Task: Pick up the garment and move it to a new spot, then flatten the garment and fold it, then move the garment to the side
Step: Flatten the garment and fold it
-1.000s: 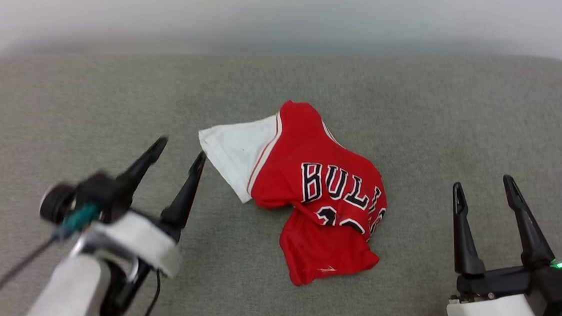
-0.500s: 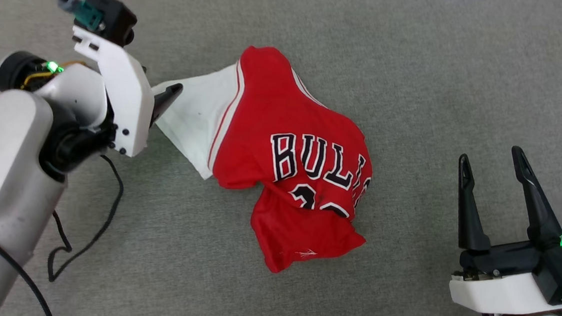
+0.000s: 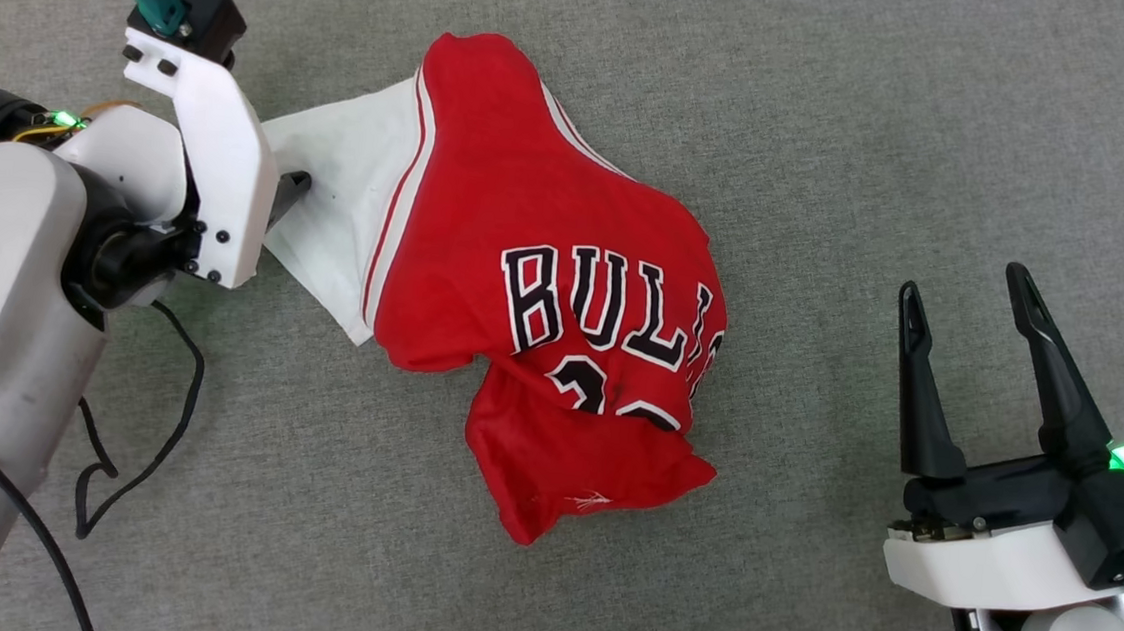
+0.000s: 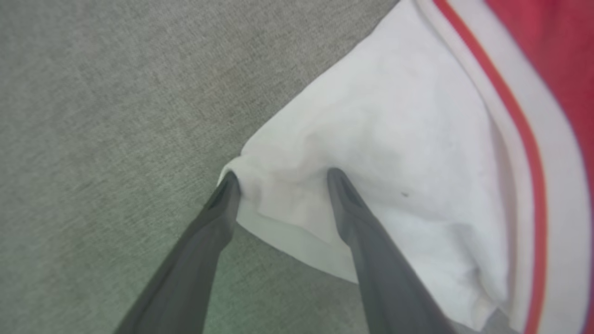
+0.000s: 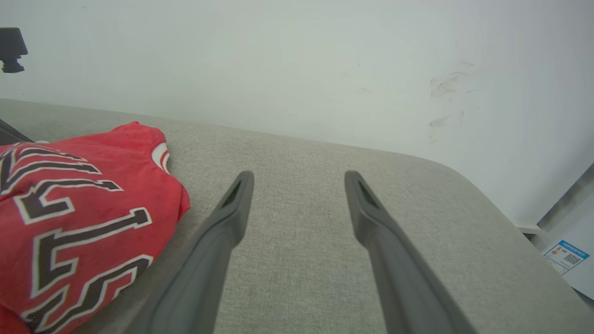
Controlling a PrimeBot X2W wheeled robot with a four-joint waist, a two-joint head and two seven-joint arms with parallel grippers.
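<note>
I should close my left gripper on the white part of the jersey (image 3: pixel 566 220) next and pull it out to the left. The jersey is lying crumpled on the table and needs to be flattened before I can fold it.
The garment (image 3: pixel 547 254) lies crumpled on the grey cushion, red body with black "BULLS" lettering up and a white sleeve (image 3: pixel 341 198) spread to the left. My left gripper (image 4: pixel 282 178) points down onto that sleeve (image 4: pixel 394 139), open, with its fingertips (image 4: pixel 335 178) straddling a bunched corner of the white cloth. In the head view the wrist mount covers most of it, and one dark fingertip (image 3: pixel 294 182) shows on the sleeve. My right gripper (image 3: pixel 963 287) hovers open to the right of the garment, apart from it. The right wrist view has the red body (image 5: pixel 83 199) left of that gripper (image 5: pixel 298 178).
The grey cushioned surface (image 3: pixel 887 131) spreads around the garment, with its rounded far corner (image 5: pixel 464 185) against a white wall (image 5: pixel 297 60). A black cable (image 3: pixel 126 442) loops beside my left arm. A blue-and-white label (image 5: pixel 566 257) sits beyond the surface's right edge.
The head camera has tilted down. My left arm has come down from beside the sleeve and set its open fingers onto the sleeve's corner. The right gripper has moved lower.
</note>
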